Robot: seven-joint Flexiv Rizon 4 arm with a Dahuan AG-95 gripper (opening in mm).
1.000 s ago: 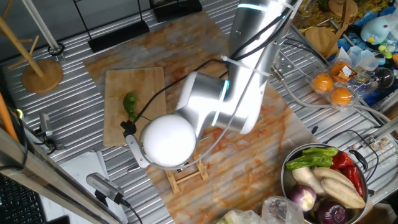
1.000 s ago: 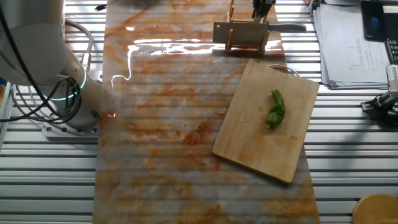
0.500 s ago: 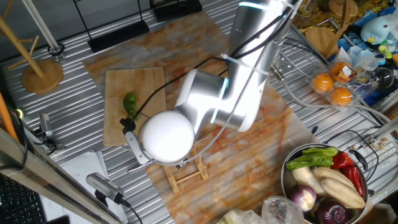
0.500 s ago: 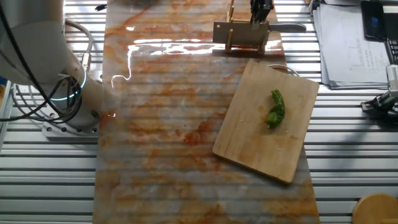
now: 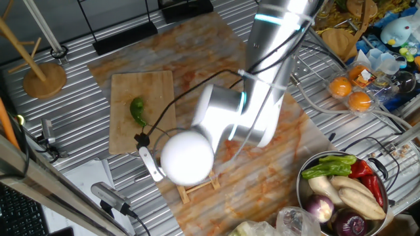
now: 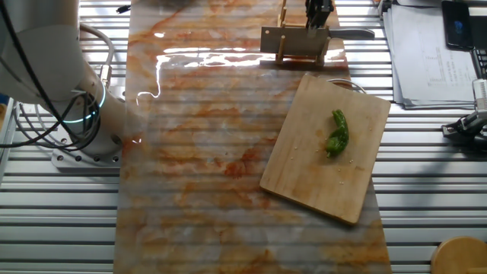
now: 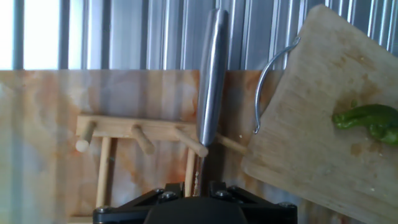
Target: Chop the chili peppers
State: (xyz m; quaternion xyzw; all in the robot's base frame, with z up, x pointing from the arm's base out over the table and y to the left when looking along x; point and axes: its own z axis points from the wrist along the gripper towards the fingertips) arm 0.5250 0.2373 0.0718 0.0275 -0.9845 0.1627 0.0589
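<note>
My gripper takes hold of the knife by its blade's spine next, to chop the chili pepper (image 5: 138,110) on the cutting board.
The chili pepper (image 5: 138,110), curved and bright green, lies whole on the wooden cutting board (image 5: 154,92). It also shows in the other fixed view (image 6: 337,133) and at the right edge of the hand view (image 7: 370,121). A steel knife (image 6: 297,39) rests on a small wooden rack (image 6: 297,55) just beyond the board (image 6: 319,183). My gripper (image 6: 318,15) hangs over the knife near its handle. In the hand view the knife (image 7: 211,81) runs up from between my fingers, and the gripper (image 7: 198,186) is open with narrow gaps on both sides of it.
A metal bowl (image 5: 303,190) of mixed vegetables stands at the front right, with oranges (image 5: 351,92) in a clear tray behind it. A round wooden stand (image 5: 44,78) is at the far left. Papers (image 6: 434,53) lie right of the rack, and the arm's base (image 6: 68,99) sits left of the mat.
The arm's elbow and wrist have shifted right and toward the rack. The gripper dropped slightly over the knife. Knife and pepper have not moved.
</note>
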